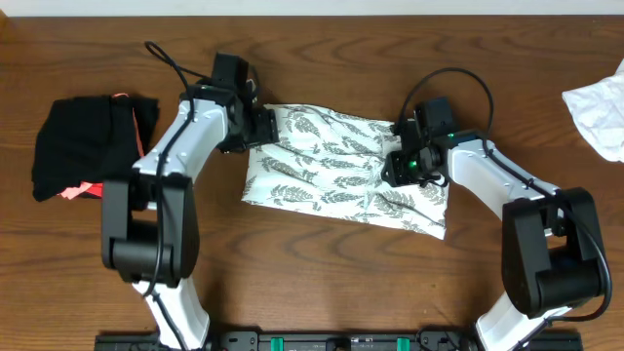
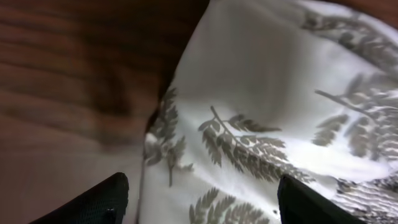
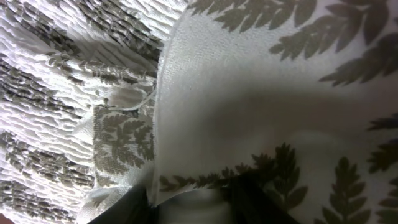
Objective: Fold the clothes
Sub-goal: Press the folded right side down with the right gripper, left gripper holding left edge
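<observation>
I will next pick up the edge of the dress's outer end with my left gripper, opposite my right gripper, to fold that end over the rest.
The clothes (image 1: 341, 166), a white dress with a grey-green fern print, lie folded into a rough rectangle in the middle of the table. My left gripper (image 1: 261, 129) hovers at the dress's far left corner. In the left wrist view its fingers (image 2: 106, 200) stand wide apart and open over the printed fabric (image 2: 261, 124), with nothing pinched. My right gripper (image 1: 414, 166) is down on the right part of the dress. In the right wrist view a bunched fold of the fabric (image 3: 249, 93) fills the narrow gap of this gripper (image 3: 189, 200), and one layer drapes over the right finger.
A black bundle with coral-pink trim (image 1: 88, 146) lies at the left of the wooden table (image 1: 322, 263). A plain white cloth (image 1: 600, 115) sits at the right edge. Both arm bases stand at the near edge.
</observation>
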Robot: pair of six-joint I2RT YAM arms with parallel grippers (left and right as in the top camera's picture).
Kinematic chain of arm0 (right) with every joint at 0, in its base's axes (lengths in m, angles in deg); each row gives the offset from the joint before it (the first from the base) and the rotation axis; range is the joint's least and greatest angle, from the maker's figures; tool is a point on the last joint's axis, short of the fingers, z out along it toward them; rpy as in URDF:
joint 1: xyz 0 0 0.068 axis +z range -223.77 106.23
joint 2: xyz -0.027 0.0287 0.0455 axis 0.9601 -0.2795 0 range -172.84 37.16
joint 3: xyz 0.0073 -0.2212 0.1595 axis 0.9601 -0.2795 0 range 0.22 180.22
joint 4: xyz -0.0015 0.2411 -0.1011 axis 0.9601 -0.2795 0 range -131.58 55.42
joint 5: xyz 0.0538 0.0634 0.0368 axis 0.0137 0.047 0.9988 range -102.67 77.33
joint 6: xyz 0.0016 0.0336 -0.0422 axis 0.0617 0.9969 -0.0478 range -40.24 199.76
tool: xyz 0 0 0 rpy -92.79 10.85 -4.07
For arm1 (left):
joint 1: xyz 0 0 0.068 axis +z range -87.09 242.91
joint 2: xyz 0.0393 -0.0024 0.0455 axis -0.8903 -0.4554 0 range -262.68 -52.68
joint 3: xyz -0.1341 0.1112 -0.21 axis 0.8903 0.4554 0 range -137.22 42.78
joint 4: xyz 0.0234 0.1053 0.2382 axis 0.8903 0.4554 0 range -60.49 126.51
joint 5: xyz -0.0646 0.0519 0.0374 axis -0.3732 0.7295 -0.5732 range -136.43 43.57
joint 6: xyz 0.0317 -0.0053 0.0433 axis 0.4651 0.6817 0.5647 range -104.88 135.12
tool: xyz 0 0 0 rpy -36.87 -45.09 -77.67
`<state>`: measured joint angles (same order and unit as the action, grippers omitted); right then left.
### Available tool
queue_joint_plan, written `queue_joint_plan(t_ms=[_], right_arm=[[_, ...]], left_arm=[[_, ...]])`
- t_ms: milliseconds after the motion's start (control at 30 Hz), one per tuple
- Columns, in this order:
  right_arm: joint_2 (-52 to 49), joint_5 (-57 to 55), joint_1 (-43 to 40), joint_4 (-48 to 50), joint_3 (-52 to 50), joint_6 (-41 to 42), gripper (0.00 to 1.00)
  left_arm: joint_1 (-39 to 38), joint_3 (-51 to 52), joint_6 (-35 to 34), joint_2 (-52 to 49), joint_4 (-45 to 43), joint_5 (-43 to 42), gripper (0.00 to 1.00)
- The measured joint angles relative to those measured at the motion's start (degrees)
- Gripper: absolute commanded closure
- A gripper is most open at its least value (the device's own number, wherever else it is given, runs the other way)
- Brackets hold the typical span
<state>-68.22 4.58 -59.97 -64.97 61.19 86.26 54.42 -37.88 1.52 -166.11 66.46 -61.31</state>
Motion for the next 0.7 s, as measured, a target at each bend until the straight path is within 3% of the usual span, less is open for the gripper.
queue_joint_plan(t_ms=[333,567,700], right_arm=[[-0.11,0.37,0.0,0.07,0.04,0.0,0.63],[-0.13,0.39,0.0,0.07,0.07,0.0,0.63],[-0.13,0.39,0.0,0.07,0.07,0.0,0.63]], left_arm=[[6.73,-0.17,5.16,-5.22,0.96,-9.88,0.22],[6.21,-1.64,8.9,-7.41,6.25,-19.02,0.22],[5.51,-2.12,11.96,-8.96,8.24,-25.64,0.28]])
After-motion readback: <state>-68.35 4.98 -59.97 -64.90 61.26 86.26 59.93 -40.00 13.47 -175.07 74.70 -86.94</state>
